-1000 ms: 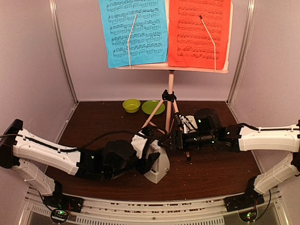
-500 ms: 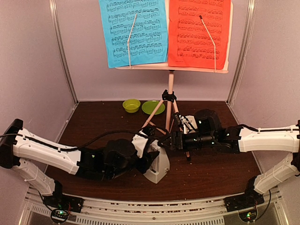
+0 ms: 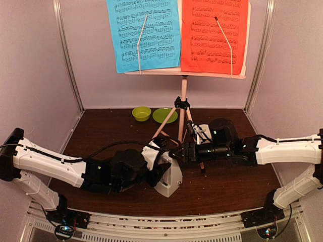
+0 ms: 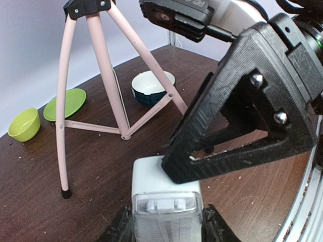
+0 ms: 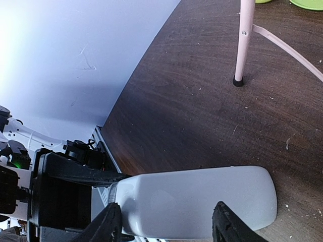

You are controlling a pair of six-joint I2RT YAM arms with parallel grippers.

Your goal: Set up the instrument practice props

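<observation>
I am pressing both sides of the clear front cover (image 3: 166, 178) (image 4: 168, 218) with my fingers. The cover would come off the white metronome if I moved my left gripper sideways now.
The pale pink music stand (image 3: 183, 96) stands at mid-table on tripod legs (image 4: 108, 75), with a blue page (image 3: 144, 33) and a red page (image 3: 214, 33) on its shelf. In front of the legs the white pyramid metronome (image 3: 170, 180) stands upright. My left gripper (image 3: 162, 171) is shut on it, and in the left wrist view its fingers grip the metronome's clear front cover (image 4: 165, 194). My right gripper (image 3: 180, 151) is open. One fingertip (image 4: 174, 169) rests at the metronome's top rear edge. In the right wrist view the jaws straddle the metronome (image 5: 202, 201) without clamping it.
A green bowl (image 3: 141, 113) and green plate (image 3: 164, 115) sit at the back behind the tripod. A small white bowl with a dark teal outside (image 4: 151, 86) sits near the right tripod leg. Enclosure walls close in both sides, and a metal rail (image 3: 161, 224) runs along the near edge.
My left jaws have closed onto the metronome's clear cover. My right jaws have narrowed and the right arm has crept slightly left toward the metronome's top.
</observation>
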